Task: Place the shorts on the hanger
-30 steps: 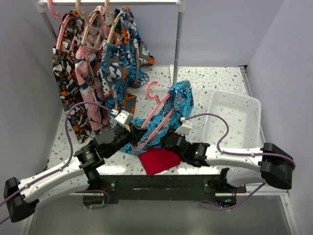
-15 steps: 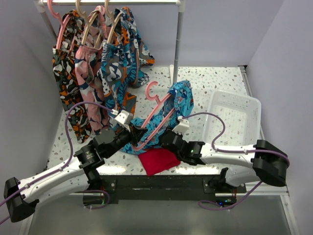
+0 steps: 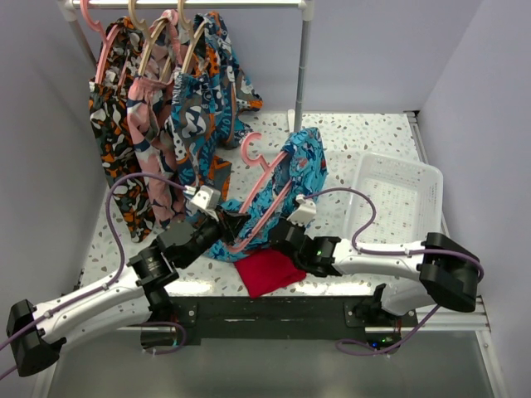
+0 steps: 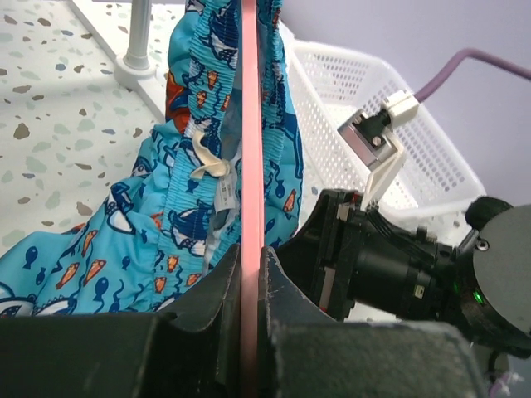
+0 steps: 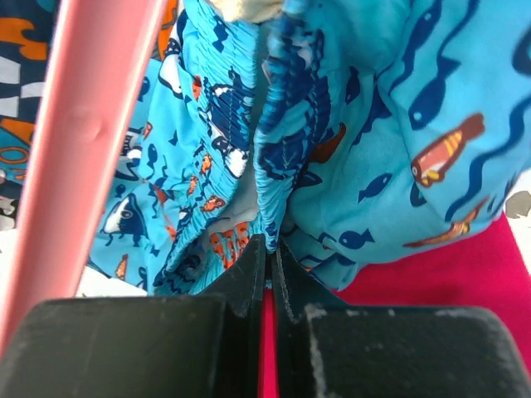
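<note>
The hanger's held end would drop short, so my left gripper should lower it about 13 cm and move it about 5 cm to the right before opening.
The turquoise shorts (image 3: 303, 170) hang over the pink hanger (image 3: 264, 192), which tilts up off the table in the middle. My left gripper (image 3: 229, 229) is shut on the hanger's hook-side arm, seen in the left wrist view (image 4: 250, 149) with the cream drawstring (image 4: 207, 166) beside it. My right gripper (image 3: 286, 235) is shut on the shorts' gathered waistband edge (image 5: 270, 166), just right of the hanger bar (image 5: 87, 124). The shorts also fill part of the left wrist view (image 4: 195, 207).
A red cloth (image 3: 270, 272) lies on the table under the two grippers. A white mesh basket (image 3: 394, 203) stands at the right. Patterned shorts on hangers (image 3: 166, 108) hang from a rail (image 3: 191, 4) at back left; its post (image 3: 302, 75) stands behind the shorts.
The hanger and shorts have risen slightly and tipped more upright. My right arm has drawn in toward the left, still pinching the waistband. My left gripper has stayed on the hanger.
</note>
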